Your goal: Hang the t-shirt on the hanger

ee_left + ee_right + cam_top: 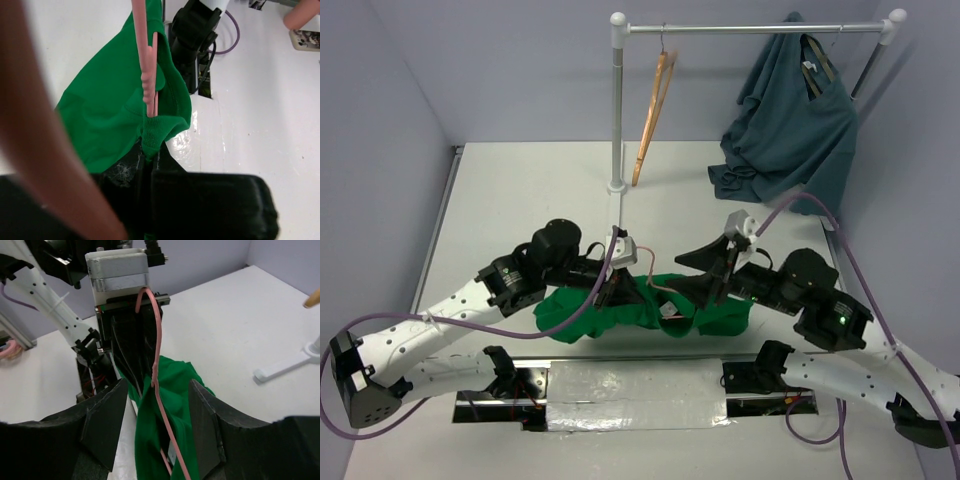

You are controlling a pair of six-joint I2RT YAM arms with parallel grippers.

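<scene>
The pink hanger's arms need to stay free to enter the t-shirt, so the robot's right gripper next needs to grab the hanger at its stem below the hook.
The bright green t-shirt lies bunched on the table between my two grippers. My left gripper is shut on its ribbed collar, seen close in the left wrist view. The pink wire hanger runs through the neck opening; its stem stands up in the left wrist view. My right gripper is open. In the right wrist view its fingers stand either side of the hanger and the shirt, without gripping them. The hanger's lower part is hidden in the cloth.
A clothes rack pole stands at the back centre, its base just behind the shirt. A tan wooden hanger and a dark teal shirt hang from the rail. A silver taped strip lies at the near edge.
</scene>
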